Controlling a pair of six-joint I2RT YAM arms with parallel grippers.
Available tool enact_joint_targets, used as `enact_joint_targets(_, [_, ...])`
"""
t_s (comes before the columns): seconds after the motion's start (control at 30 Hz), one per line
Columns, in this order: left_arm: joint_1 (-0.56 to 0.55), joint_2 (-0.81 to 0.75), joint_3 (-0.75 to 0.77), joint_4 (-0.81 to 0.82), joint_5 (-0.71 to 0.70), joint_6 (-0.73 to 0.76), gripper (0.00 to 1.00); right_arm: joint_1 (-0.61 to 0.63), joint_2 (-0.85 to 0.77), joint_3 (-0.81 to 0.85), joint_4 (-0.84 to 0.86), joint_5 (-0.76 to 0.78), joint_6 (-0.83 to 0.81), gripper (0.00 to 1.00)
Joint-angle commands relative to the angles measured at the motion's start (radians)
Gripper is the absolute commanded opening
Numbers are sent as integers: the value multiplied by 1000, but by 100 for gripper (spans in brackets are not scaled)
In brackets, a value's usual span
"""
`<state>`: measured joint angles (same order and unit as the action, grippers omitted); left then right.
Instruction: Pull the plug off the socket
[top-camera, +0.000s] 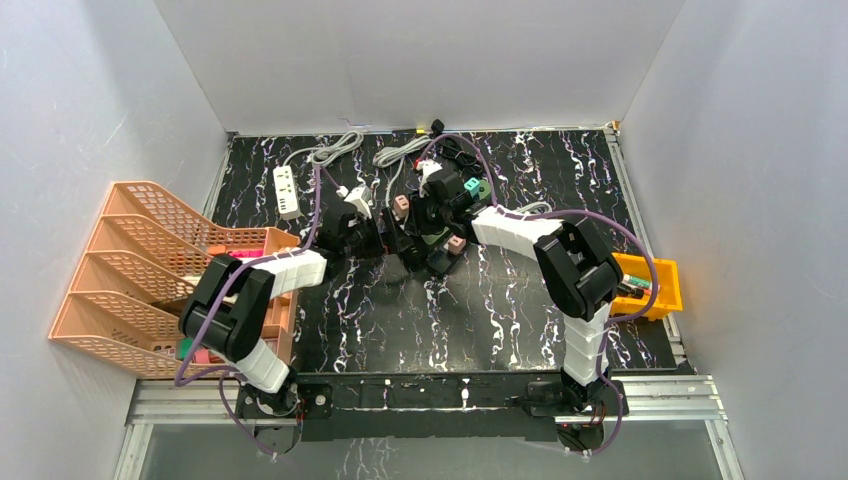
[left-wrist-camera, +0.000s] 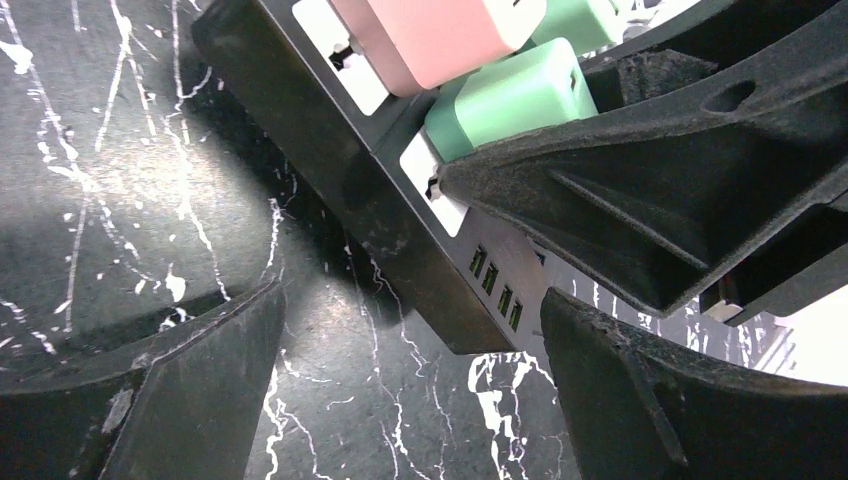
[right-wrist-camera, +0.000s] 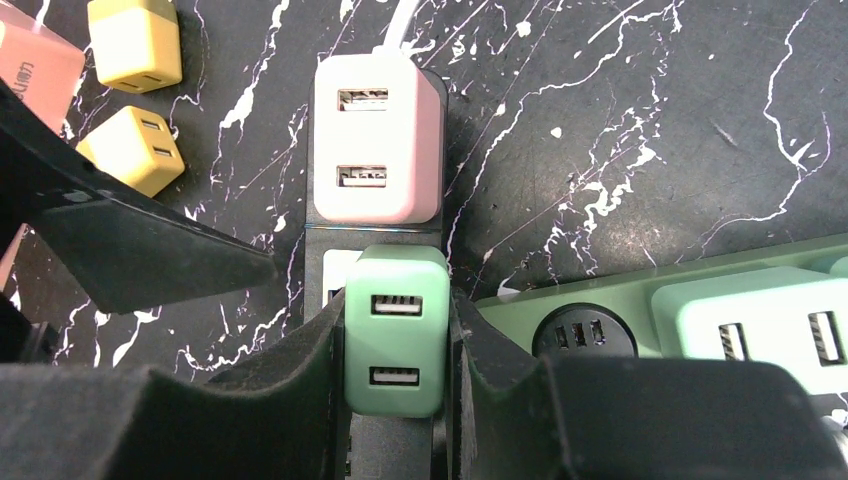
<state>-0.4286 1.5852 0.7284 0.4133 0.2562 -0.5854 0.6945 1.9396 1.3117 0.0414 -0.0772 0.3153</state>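
My left gripper grabs the black power strip (left-wrist-camera: 380, 200) across its USB-port end (left-wrist-camera: 484, 288) next, since the plugs stay clear for my right gripper to pull off.
A mint-green USB charger plug (right-wrist-camera: 395, 330) sits in the black power strip (right-wrist-camera: 385, 440), just below a pink-white plug (right-wrist-camera: 378, 150). My right gripper (right-wrist-camera: 395, 345) is shut on the green plug, one finger on each side. In the left wrist view the same green plug (left-wrist-camera: 510, 95) and pink plug (left-wrist-camera: 440, 35) stand on the strip (left-wrist-camera: 380, 200). My left gripper (left-wrist-camera: 415, 390) is open, its fingers (left-wrist-camera: 150, 390) well apart on either side of the strip's end with the USB ports. In the top view both grippers meet at mid table, left (top-camera: 375, 238) and right (top-camera: 432, 222).
A green power strip (right-wrist-camera: 620, 300) with a mint plug (right-wrist-camera: 760, 325) lies right of the right gripper. Two yellow cube plugs (right-wrist-camera: 135, 40) lie loose at the upper left. A white power strip (top-camera: 287, 190), tangled cables (top-camera: 400, 150), an orange file rack (top-camera: 140, 260) and a yellow bin (top-camera: 655, 285) surround the work area.
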Motion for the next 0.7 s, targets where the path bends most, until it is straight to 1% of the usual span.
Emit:
enact_joint_targets(0.0, [-8,10,22,96,65,-51,98,-3,-83,17,111,-25,22,0])
enact_joint_targets(0.2, [-30,43,22,121,79,-83,98,-3,-107,13,126,-33,29,0])
enact_joint_targets(0.37, [-53,86,35,131,74,-94,98,-4,-138,-2,153,-83,62,0])
enact_joint_targets(0.43, [-59,99,39,138,68,-100,93,-4,-161,-20,164,-97,75,0])
enact_joint_targets(0.47, [-60,105,37,147,68,-103,82,-3,-175,-31,169,-103,82,0])
enact_joint_targets(0.53, [-61,106,31,165,70,-108,53,-5,-208,-57,187,-121,96,0])
enact_joint_targets(0.57, [-61,106,28,173,75,-107,34,-9,-232,-79,199,-138,111,0])
enact_joint_targets(0.63, [-61,106,34,181,86,-98,3,-20,-260,-114,235,-180,152,0])
enact_joint_targets(0.67, [-60,101,35,175,80,-95,0,-27,-273,-132,252,-213,174,0])
